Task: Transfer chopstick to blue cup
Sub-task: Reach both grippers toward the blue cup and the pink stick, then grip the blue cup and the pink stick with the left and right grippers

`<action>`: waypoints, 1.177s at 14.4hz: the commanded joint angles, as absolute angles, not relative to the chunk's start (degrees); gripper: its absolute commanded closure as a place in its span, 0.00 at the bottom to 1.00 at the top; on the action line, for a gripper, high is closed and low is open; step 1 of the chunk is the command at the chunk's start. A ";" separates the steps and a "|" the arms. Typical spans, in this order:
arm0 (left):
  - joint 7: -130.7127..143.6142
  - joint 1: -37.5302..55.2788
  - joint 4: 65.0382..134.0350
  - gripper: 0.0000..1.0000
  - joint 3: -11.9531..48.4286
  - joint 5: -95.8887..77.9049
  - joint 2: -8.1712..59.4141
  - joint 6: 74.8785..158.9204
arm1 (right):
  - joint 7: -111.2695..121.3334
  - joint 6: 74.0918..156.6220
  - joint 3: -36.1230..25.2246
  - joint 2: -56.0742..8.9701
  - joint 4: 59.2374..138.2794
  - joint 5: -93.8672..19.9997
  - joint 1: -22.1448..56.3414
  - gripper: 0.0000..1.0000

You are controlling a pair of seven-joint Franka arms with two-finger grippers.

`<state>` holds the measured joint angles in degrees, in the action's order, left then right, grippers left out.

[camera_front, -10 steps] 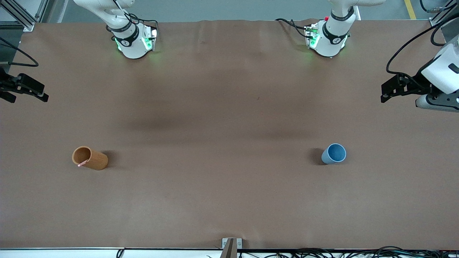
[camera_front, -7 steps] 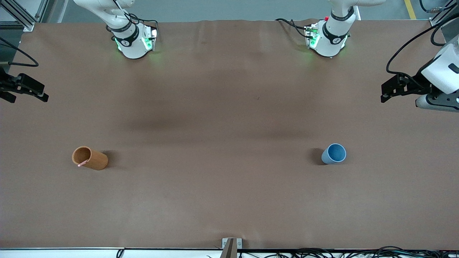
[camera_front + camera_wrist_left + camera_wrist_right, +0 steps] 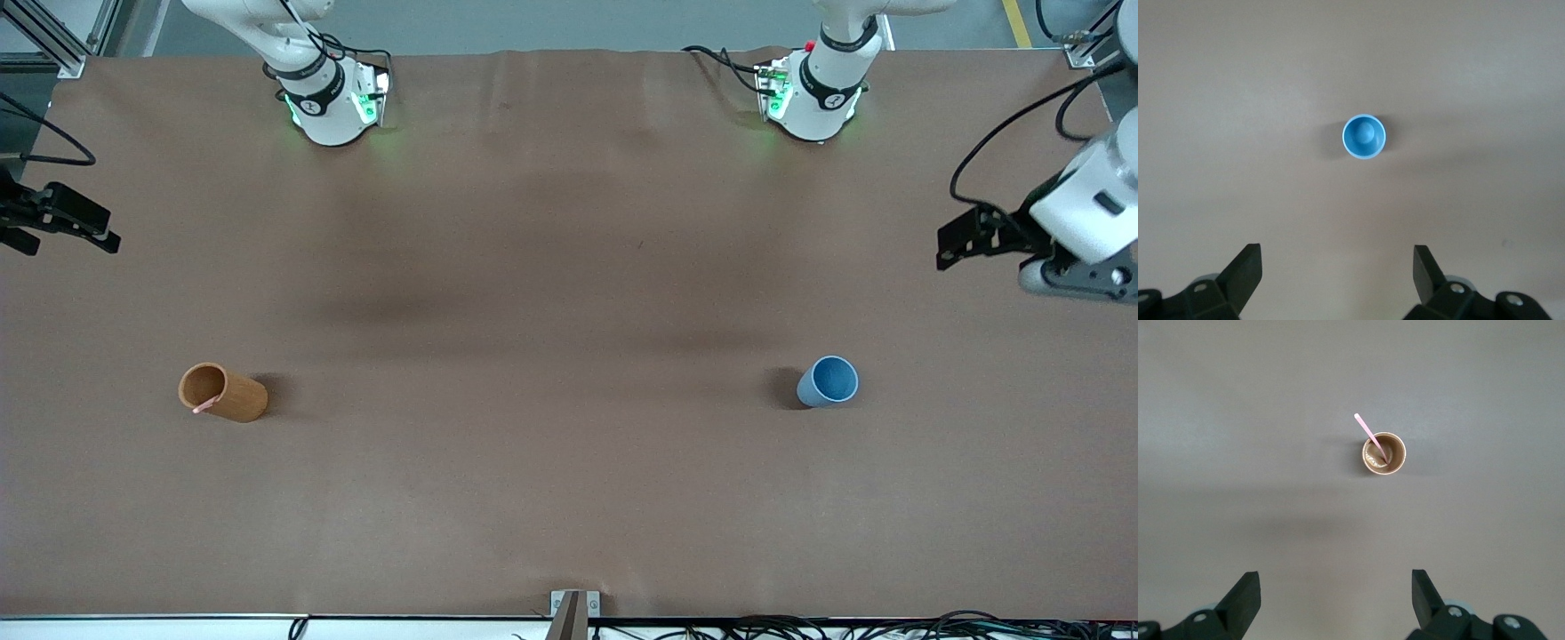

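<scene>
I need to grab the blue cup with my left gripper next, by the side at its rim (image 3: 855, 380), so the blue cup can take in the pink straw (image 3: 204, 404).
The blue cup (image 3: 829, 381) stands upright and empty toward the left arm's end of the table; it also shows in the left wrist view (image 3: 1363, 137). The pink straw (image 3: 1369, 435) leans inside the orange-brown cup (image 3: 222, 393), its tip poking over the rim (image 3: 203, 407). That cup also shows in the right wrist view (image 3: 1384, 454). My left gripper (image 3: 978, 244) (image 3: 1337, 260) hangs open and empty in the air at its end of the table, apart from the blue cup. My right gripper (image 3: 71, 236) (image 3: 1336, 583) hangs open and empty at its end, apart from the orange-brown cup.
The brown table cover (image 3: 551, 356) bears only the two cups. The arm bases (image 3: 329, 107) (image 3: 813, 98) stand along the edge farthest from the front camera. A metal bracket (image 3: 573, 609) sits at the nearest edge.
The left arm's hand has shifted a little toward the blue cup. The right arm, both cups and the straw have not moved.
</scene>
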<state>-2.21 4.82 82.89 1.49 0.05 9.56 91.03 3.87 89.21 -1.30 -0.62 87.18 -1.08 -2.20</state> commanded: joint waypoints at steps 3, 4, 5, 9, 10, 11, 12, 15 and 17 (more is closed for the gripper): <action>-1.49 3.87 87.35 0.00 1.85 0.18 20.19 103.85 | 4.31 89.21 -1.23 -0.09 87.63 -1.93 -2.20 0.00; -1.41 3.95 89.28 0.00 1.85 0.18 21.61 107.11 | 3.87 89.21 -1.23 -0.17 87.63 -1.93 -1.94 0.00; -1.06 4.04 91.99 0.00 1.85 0.18 22.58 111.05 | 3.78 89.73 -1.23 -0.52 87.63 -1.76 -1.93 0.00; 0.17 3.96 101.23 0.00 1.85 0.26 25.92 124.69 | 3.87 93.67 -1.14 -5.70 86.57 -0.97 -1.93 0.00; 0.44 4.04 102.03 0.00 1.85 0.26 26.80 126.11 | 4.13 96.91 -1.14 -7.10 86.22 -0.88 -1.93 0.00; 0.44 4.04 102.56 0.01 1.85 0.26 27.68 126.73 | 4.22 99.64 -1.14 -9.03 85.61 -0.70 -2.02 0.00; 0.44 4.04 102.83 0.09 1.85 0.26 28.47 127.35 | 4.31 101.23 -1.14 -11.40 84.82 -0.01 -2.02 0.01; 0.53 4.13 106.34 0.82 1.76 0.35 28.92 132.00 | 3.96 106.51 -1.14 -17.91 83.41 2.02 -2.02 0.14; 0.44 4.30 106.35 0.99 1.76 0.70 29.00 132.45 | 3.69 109.06 -1.23 -20.21 83.84 1.50 -2.02 0.18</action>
